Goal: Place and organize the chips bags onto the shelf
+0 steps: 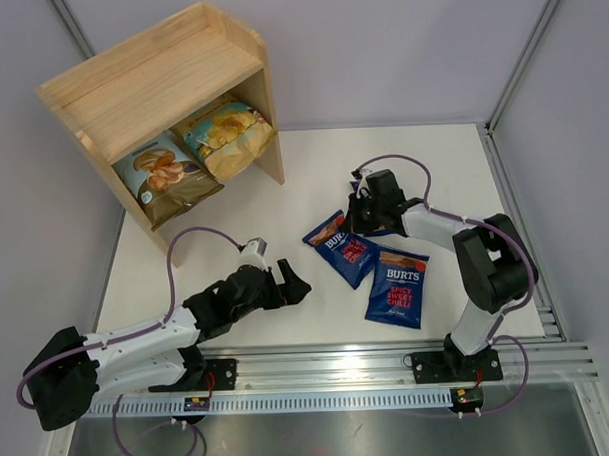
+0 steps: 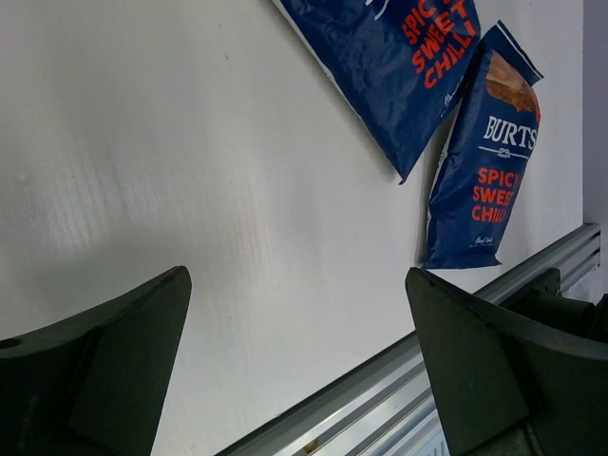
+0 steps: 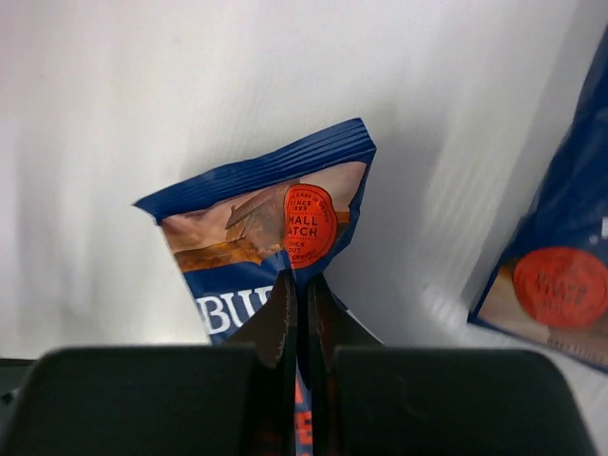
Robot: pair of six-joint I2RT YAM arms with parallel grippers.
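The top of the dark blue Burts bag should stay free for my right gripper, so my left gripper needs to grab the bag by its bottom edge [image 1: 364, 273] [image 2: 433, 129] next.
The wooden shelf [image 1: 149, 73] stands at the back left. A pale blue-olive chips bag [image 1: 168, 178] and a tan-yellow one [image 1: 226, 136] lie on its lower tier. Three dark blue Burts bags [image 1: 340, 249] [image 1: 397, 285] are mid-table; the left wrist view shows two of them [image 2: 399, 66] [image 2: 484, 161]. My right gripper [image 1: 362, 214] [image 3: 304, 285] is shut, pinching one of these dark blue Burts bags [image 3: 256, 214] just below its top seal. My left gripper [image 1: 291, 278] [image 2: 299, 361] stands open and empty above bare table, left of the blue bags.
An aluminium rail [image 1: 329, 367] [image 2: 399, 380] runs along the near edge by the arm bases. Grey enclosure walls close in the back and both sides. A neighbouring blue bag [image 3: 560, 285] lies right of the held one.
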